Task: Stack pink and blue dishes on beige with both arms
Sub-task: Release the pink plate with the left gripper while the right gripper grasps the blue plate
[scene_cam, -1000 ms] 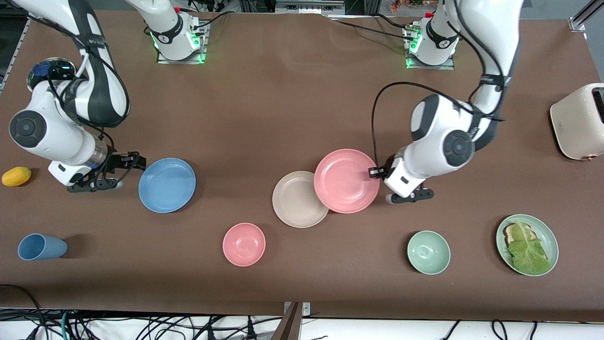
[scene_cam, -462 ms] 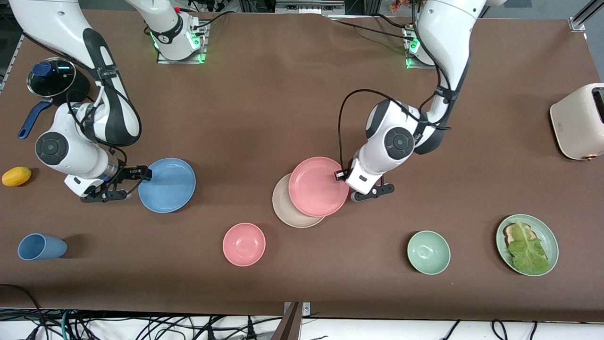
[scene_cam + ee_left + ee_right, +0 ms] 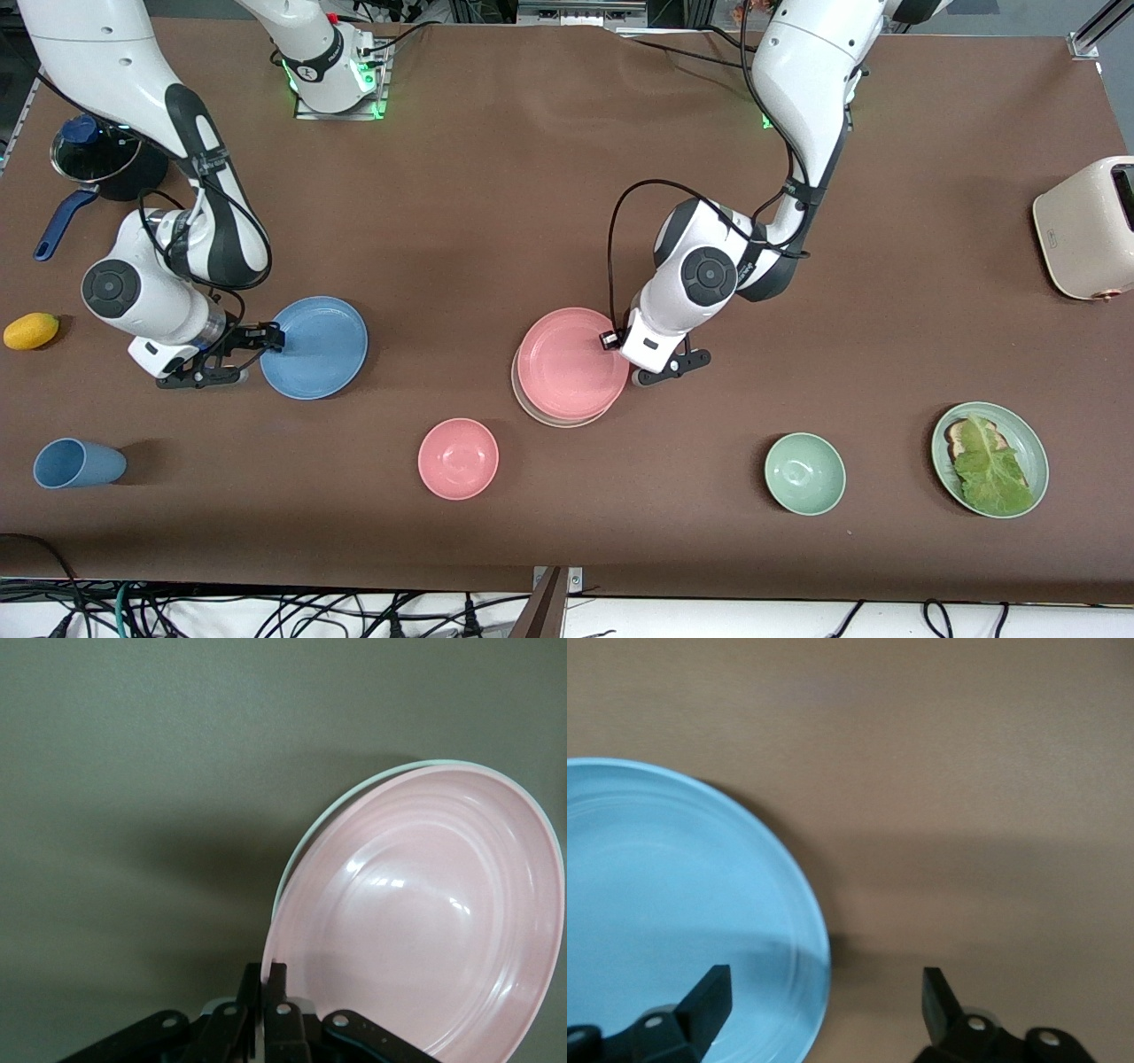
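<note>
My right gripper grabs the blue plate by its rim (image 3: 826, 979) next, to stack it over the pink and beige plates.
The pink plate (image 3: 567, 365) is over the beige plate (image 3: 534, 411) and covers nearly all of it; only a thin crescent of beige rim shows on the side toward the front camera. My left gripper (image 3: 613, 340) is shut on the pink plate's (image 3: 425, 921) rim on the side toward the left arm's end. In the left wrist view, the beige plate's (image 3: 354, 790) pale edge peeks out past the pink one. The blue plate (image 3: 314, 347) lies flat toward the right arm's end. My right gripper (image 3: 268, 339) is open, its fingers (image 3: 713, 992) straddling the blue plate's (image 3: 673, 904) rim.
A pink bowl (image 3: 458, 458), a green bowl (image 3: 804, 473) and a green plate with a lettuce sandwich (image 3: 990, 458) sit nearer the front camera. A cream toaster (image 3: 1085, 229) stands at the left arm's end. A blue cup (image 3: 78, 463), a yellow fruit (image 3: 31, 330) and a lidded pot (image 3: 97, 155) are at the right arm's end.
The left arm has carried the pink plate toward the right arm's end, from beside the beige plate to over it. The right gripper has slid in until its fingers straddle the blue plate's rim.
</note>
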`<control>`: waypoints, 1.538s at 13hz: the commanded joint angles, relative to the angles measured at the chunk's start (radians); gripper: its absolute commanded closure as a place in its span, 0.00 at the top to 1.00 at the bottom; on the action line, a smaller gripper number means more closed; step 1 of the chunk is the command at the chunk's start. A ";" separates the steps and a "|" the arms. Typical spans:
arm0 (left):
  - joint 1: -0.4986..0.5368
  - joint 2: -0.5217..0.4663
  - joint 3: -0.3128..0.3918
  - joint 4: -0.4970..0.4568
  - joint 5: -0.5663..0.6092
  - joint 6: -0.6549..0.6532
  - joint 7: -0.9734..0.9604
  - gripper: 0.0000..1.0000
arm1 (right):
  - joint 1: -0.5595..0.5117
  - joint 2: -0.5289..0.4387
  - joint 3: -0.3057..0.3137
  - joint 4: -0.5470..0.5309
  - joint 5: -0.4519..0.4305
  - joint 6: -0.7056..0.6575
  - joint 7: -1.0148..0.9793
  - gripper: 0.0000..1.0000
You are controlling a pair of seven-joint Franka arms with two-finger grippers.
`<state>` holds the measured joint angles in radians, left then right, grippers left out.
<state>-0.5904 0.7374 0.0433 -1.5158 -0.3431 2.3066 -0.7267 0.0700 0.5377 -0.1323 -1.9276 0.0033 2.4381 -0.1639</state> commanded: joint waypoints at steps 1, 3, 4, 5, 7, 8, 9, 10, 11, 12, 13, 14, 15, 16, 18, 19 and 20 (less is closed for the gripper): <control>-0.012 0.033 0.015 0.057 0.023 -0.006 -0.037 0.00 | -0.010 0.014 0.008 0.001 0.003 0.027 -0.017 0.88; -0.012 0.033 0.015 0.057 0.023 -0.006 -0.037 0.00 | -0.010 0.019 0.008 -0.001 0.004 0.027 -0.016 0.79; -0.011 0.034 0.016 0.059 0.023 -0.006 -0.037 0.05 | -0.010 0.019 0.008 -0.001 0.004 0.027 -0.014 0.75; -0.011 0.034 0.016 0.062 0.023 -0.006 -0.037 0.11 | -0.010 0.021 0.010 -0.002 0.006 0.025 -0.013 0.68; -0.011 0.039 0.016 0.065 0.023 -0.006 -0.037 0.21 | -0.010 0.022 0.011 -0.002 0.006 0.024 -0.009 0.53; -0.009 0.039 0.016 0.065 0.023 -0.006 -0.037 0.28 | -0.010 0.022 0.013 -0.002 0.007 0.024 -0.008 0.46; -0.009 0.039 0.016 0.065 0.023 -0.006 -0.036 0.38 | -0.010 0.022 0.014 -0.002 0.018 0.024 -0.006 0.42; -0.006 0.037 0.018 0.065 0.023 -0.006 -0.034 0.46 | -0.009 0.022 0.016 -0.002 0.026 0.022 -0.006 0.39; -0.003 0.033 0.018 0.065 0.023 -0.007 -0.033 0.49 | -0.009 0.022 0.017 -0.002 0.027 0.021 -0.003 0.35; -0.002 0.027 0.027 0.066 0.023 -0.016 -0.028 0.54 | -0.009 0.022 0.017 -0.002 0.027 0.019 -0.003 0.29; -0.002 0.022 0.044 0.068 0.026 -0.024 -0.022 0.56 | -0.009 0.021 0.019 -0.002 0.029 0.016 -0.002 0.21; 0.000 0.017 0.061 0.077 0.027 -0.045 0.002 0.60 | -0.009 0.019 0.019 -0.002 0.029 0.016 -0.002 0.12; 0.003 0.017 0.078 0.089 0.026 -0.076 0.048 0.62 | -0.009 0.016 0.019 -0.002 0.029 0.015 -0.002 0.02; 0.010 0.016 0.095 0.095 0.026 -0.111 0.105 0.64 | -0.009 0.015 0.019 -0.001 0.029 0.013 -0.002 0.00; 0.018 -0.002 0.131 0.095 0.026 -0.166 0.211 0.66 | -0.009 0.008 0.026 0.007 0.029 -0.007 -0.002 0.00; 0.018 -0.010 0.159 0.095 0.026 -0.203 0.255 0.68 | -0.009 -0.004 0.028 0.018 0.030 -0.037 -0.002 0.00; 0.018 -0.021 0.183 0.095 0.026 -0.238 0.298 0.70 | -0.007 -0.013 0.036 0.038 0.043 -0.078 -0.005 0.00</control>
<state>-0.5751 0.7478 0.1936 -1.4231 -0.3418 2.1405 -0.5112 0.0679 0.5426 -0.1154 -1.9162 0.0232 2.4215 -0.1633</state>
